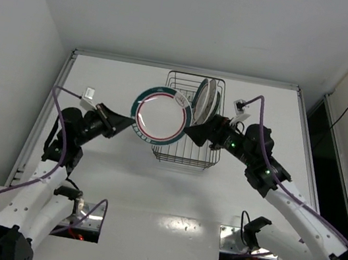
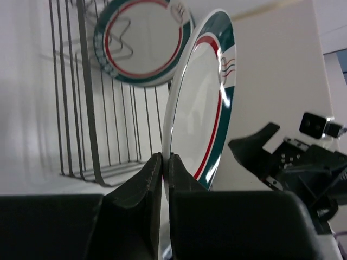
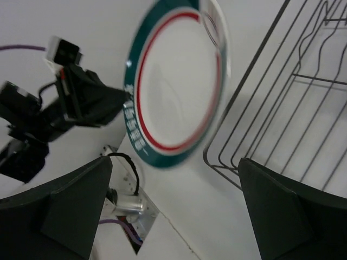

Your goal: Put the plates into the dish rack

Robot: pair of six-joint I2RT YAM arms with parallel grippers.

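A gap shows between my right gripper's fingers and the plate's rim in the left wrist view, so the gripper should move about 2 cm outward next and only then close on that rim.
A white plate with teal and red rim bands (image 1: 161, 116) hangs tilted above the near left corner of the dark wire dish rack (image 1: 204, 156). My left gripper (image 1: 128, 123) is shut on its left rim; in the left wrist view the fingers (image 2: 146, 181) pinch the plate (image 2: 200, 103) edge-on. My right gripper (image 1: 193, 133) is open and empty just right of the plate, apart from it; its view shows the plate (image 3: 176, 81) and the rack (image 3: 293, 108) between its spread fingers (image 3: 70, 206). Other plates (image 1: 206, 99) stand upright at the rack's far end, one banded (image 2: 143, 40).
The rack sits at the table's back middle. Raised table edges (image 1: 72, 59) run along the left, back and right. Two mounting plates with cables (image 1: 241, 245) lie near the arm bases. The right gripper (image 2: 260, 146) shows beyond the plate in the left wrist view.
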